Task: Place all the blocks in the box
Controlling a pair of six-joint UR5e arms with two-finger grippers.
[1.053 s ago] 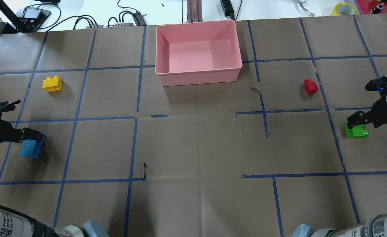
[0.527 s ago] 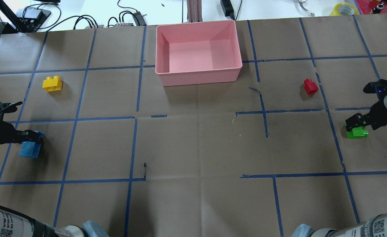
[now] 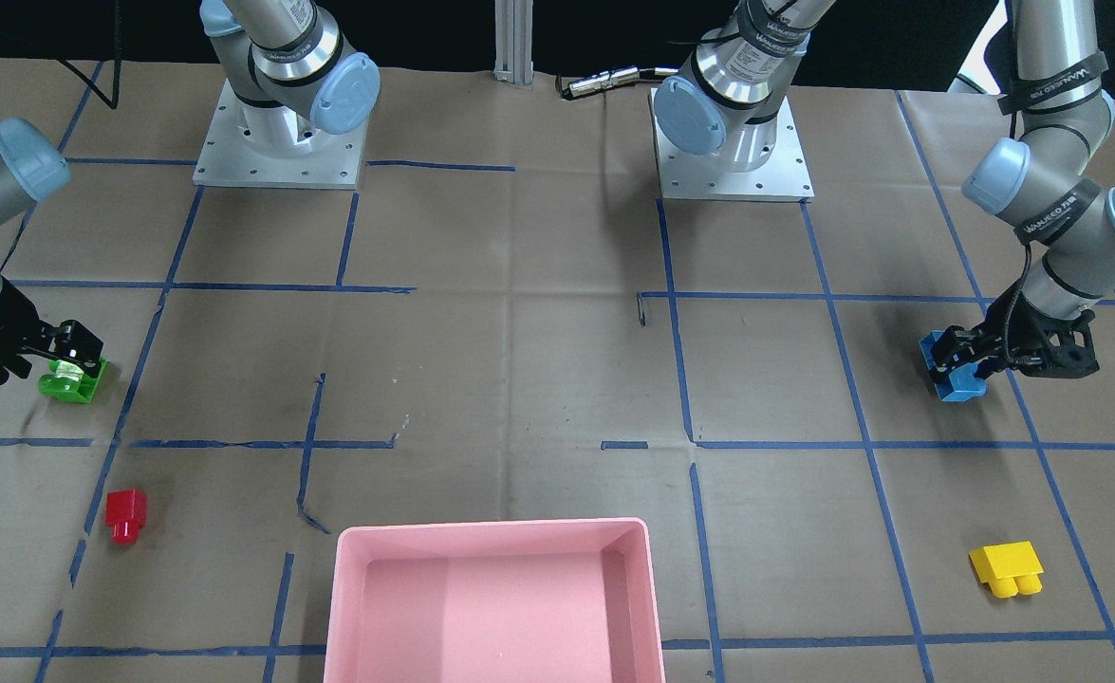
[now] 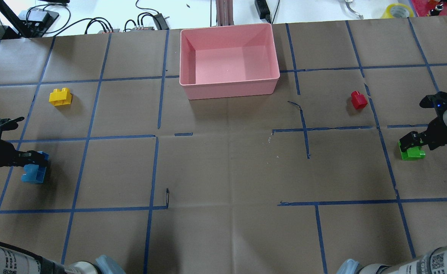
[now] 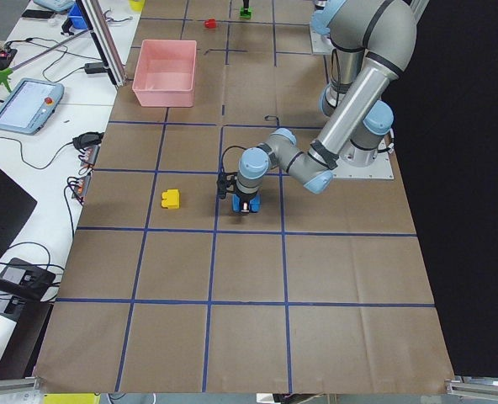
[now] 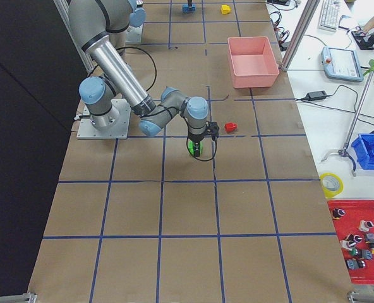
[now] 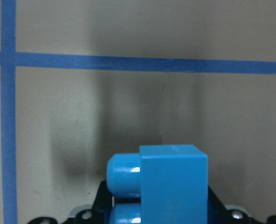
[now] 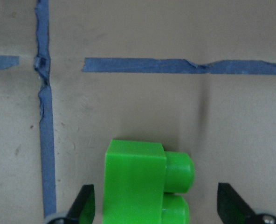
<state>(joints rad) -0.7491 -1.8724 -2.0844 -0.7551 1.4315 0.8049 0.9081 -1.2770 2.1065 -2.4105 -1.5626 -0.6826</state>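
The green block needs to go into the box (image 3: 493, 598), so my right gripper will next grab the green block by its studded body (image 3: 73, 383).
The blue block (image 4: 33, 173) sits at the table's left, between the fingers of my left gripper (image 4: 37, 161). In the left wrist view the blue block (image 7: 173, 182) fills the gap between the jaws, which are shut on it. My right gripper (image 4: 411, 142) is open and straddles the green block (image 4: 411, 153). In the right wrist view the green block (image 8: 135, 182) has one finger (image 8: 84, 205) close beside it and the other standing clear of it. The yellow block (image 4: 60, 96) and the red block (image 4: 358, 100) lie loose on the table. The pink box (image 4: 229, 86) stands empty at the far middle.
The table is covered in brown paper with a grid of blue tape. Cables and power adapters (image 4: 147, 21) lie beyond the far edge behind the box. A tape roll (image 4: 397, 10) sits at the far right. Both arm bases (image 3: 277, 142) stand at the robot's side.
The left gripper has shifted slightly left and closed in on the blue block, nudging it. The right gripper has settled lower over the green block, covering more of it.
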